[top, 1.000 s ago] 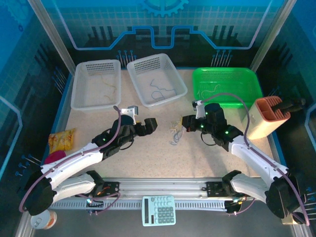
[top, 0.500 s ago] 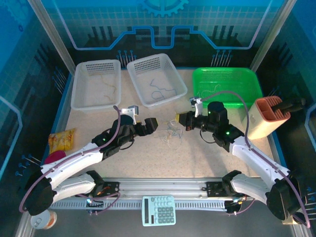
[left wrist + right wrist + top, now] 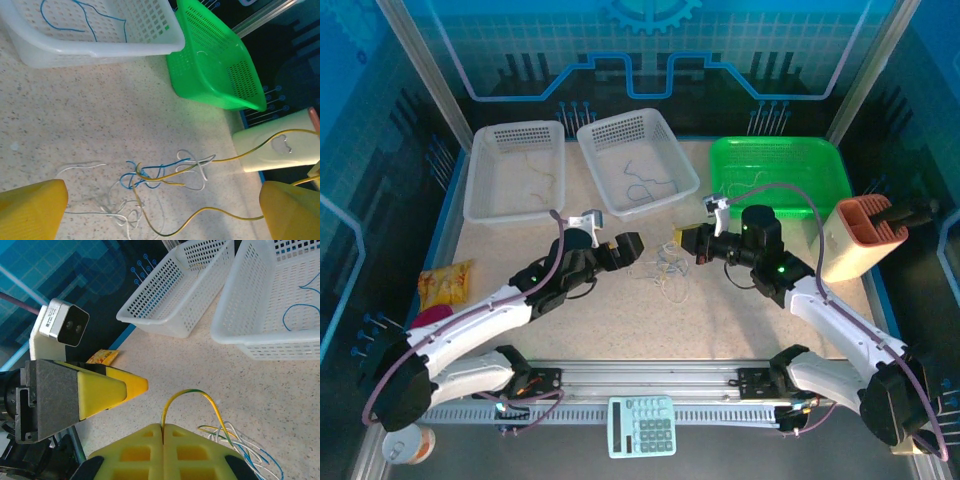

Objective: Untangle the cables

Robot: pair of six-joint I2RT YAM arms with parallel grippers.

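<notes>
The yellow cable needs to be untangled, so the left gripper will next grab it by its raised piece (image 3: 192, 218) and leave the blue and white cords free.
The cables (image 3: 665, 268) lie as a loose tangle of whitish, blue and yellow cords on the table between my two grippers. In the left wrist view the tangle (image 3: 150, 176) sits on the speckled top, and a yellow cable (image 3: 235, 156) rises out of it to the right. My right gripper (image 3: 688, 238) is shut on that yellow cable; its pads (image 3: 163, 426) pinch the cord, which loops up (image 3: 192, 392) and back down to the tangle. My left gripper (image 3: 626, 247) stands open just left of the tangle, with nothing between its wide yellow fingers (image 3: 31, 210).
Two white baskets (image 3: 517, 128) (image 3: 620, 122) and a green basket (image 3: 775, 142) line the far side, each holding loose cords. An orange-topped holder (image 3: 860, 235) stands at the right. A yellow packet (image 3: 445, 283) lies at the left, a calculator (image 3: 641, 425) on the near rail.
My right gripper has drawn up and slightly left with the yellow cable, and the tangle has stretched out and spread leftward. My left gripper has edged a little further forward, still open.
</notes>
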